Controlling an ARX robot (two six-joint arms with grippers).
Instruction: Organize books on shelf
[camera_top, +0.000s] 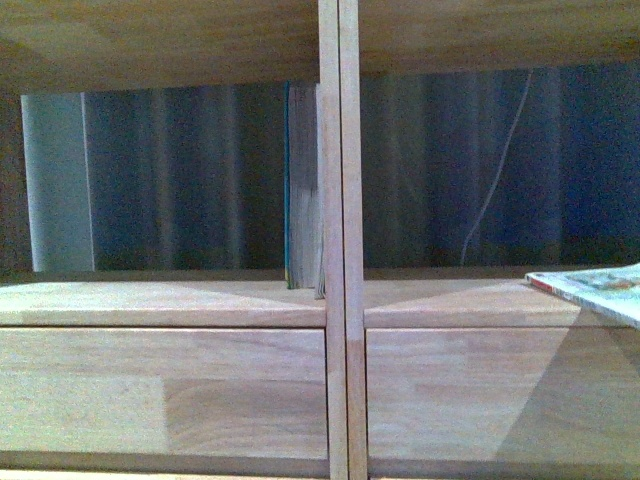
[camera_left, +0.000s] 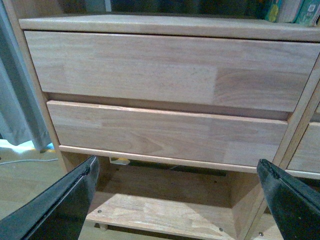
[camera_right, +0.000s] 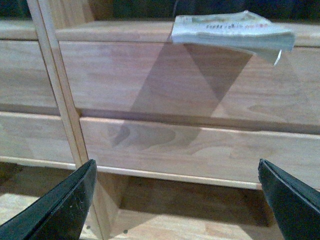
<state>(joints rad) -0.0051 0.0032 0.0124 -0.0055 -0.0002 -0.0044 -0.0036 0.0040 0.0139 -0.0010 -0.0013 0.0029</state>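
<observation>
The white paperback needs to stand upright among the shelved books, so my right gripper should next grab the paperback by its overhanging edge.
The light-wood shelf fills the front view, its central divider running top to bottom. A tall dark-teal book with yellowed pages stands upright in the left compartment, against the divider. A thin white paperback lies flat on the right compartment's floor and overhangs its front edge; the right wrist view shows the paperback above the drawer fronts. My left gripper is open in front of the left drawers, holding nothing. My right gripper is open below the paperback, empty.
Two stacked drawer fronts face each wrist camera, with an open lower compartment beneath. A pale curtain hangs left of the shelf, and a thin cable hangs behind the right compartment. Other book spines show at one corner.
</observation>
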